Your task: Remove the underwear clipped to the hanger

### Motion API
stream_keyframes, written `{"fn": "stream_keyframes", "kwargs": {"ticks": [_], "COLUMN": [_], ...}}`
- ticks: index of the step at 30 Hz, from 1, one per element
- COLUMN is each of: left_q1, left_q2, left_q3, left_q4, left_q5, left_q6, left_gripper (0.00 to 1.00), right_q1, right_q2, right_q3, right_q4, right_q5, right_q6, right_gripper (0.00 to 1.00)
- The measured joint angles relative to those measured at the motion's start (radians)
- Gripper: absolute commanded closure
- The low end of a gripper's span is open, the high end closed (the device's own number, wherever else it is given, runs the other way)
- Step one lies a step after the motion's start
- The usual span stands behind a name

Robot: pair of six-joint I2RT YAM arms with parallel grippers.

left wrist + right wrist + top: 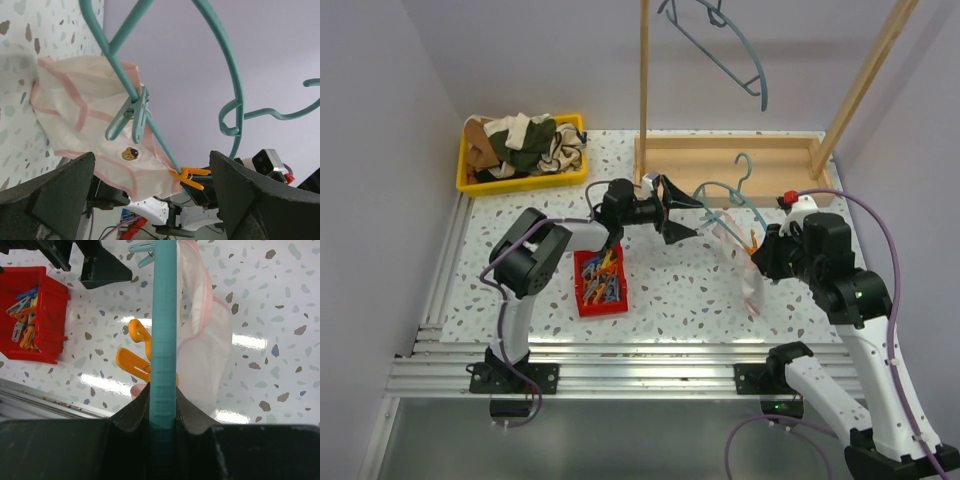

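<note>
The teal clip (710, 217) has two handle ends that spread apart, and my left gripper should pick it up by them next. Squeezing them then opens the clip and frees that end of the underwear (748, 275), while the orange clip still holds the other.
The underwear (748, 275) is a white brief with pink trim, hanging from a teal hanger (725, 190) over the table's right middle. A teal clip (131, 117) and an orange clip (190, 175) pin the underwear (85, 120) to the hanger's bar (220, 60). My right gripper (163, 390) is shut on the hanger bar (164, 315), with the orange clip (137, 357) and the underwear (200, 340) just beyond its fingers. My left gripper (692, 215) stands open at the hanger's left end; in its wrist view the gripper (151, 156) frames the cloth without touching it.
A red bin (582, 300) of clothespins sits under the left arm. A yellow tray (465, 165) of clothes is at the back left. A wooden rack (730, 150) stands at the back with another teal hanger (730, 50) hung on it.
</note>
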Motion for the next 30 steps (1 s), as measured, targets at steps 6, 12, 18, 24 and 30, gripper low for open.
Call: {"fn": "stream_keyframes", "kwargs": {"ticks": [6,12,18,24,30], "left_q1": [-0.004,-0.006,-0.006,-0.005,-0.005], "left_q2": [0.038,0.069,0.086,0.086,0.088], "left_q3": [0.078,0.104,0.101,0.086,0.086], "left_q4": [0.028,0.032,0.039,0.120,0.195], "left_q5": [0.018,0.041,0.057,0.055,0.053], "left_q6": [-0.055,-0.072,-0.091,-0.138,-0.179], "left_gripper": [0.00,0.02,0.04,0.12,0.36], "right_q1": [0.000,0.000,0.001,0.001,0.001], "right_q2": [0.000,0.002,0.002,0.002,0.001], "right_q3": [0.000,-0.001,-0.002,-0.002,-0.002], "right_q4": [0.008,0.045,0.063,0.067,0.076], "right_q5": [-0.015,-0.055,-0.086,-0.091,-0.091], "right_q6": [0.002,0.019,0.039,0.049,0.064], "right_gripper": [1.00,1.00,1.00,1.00,1.00]}}
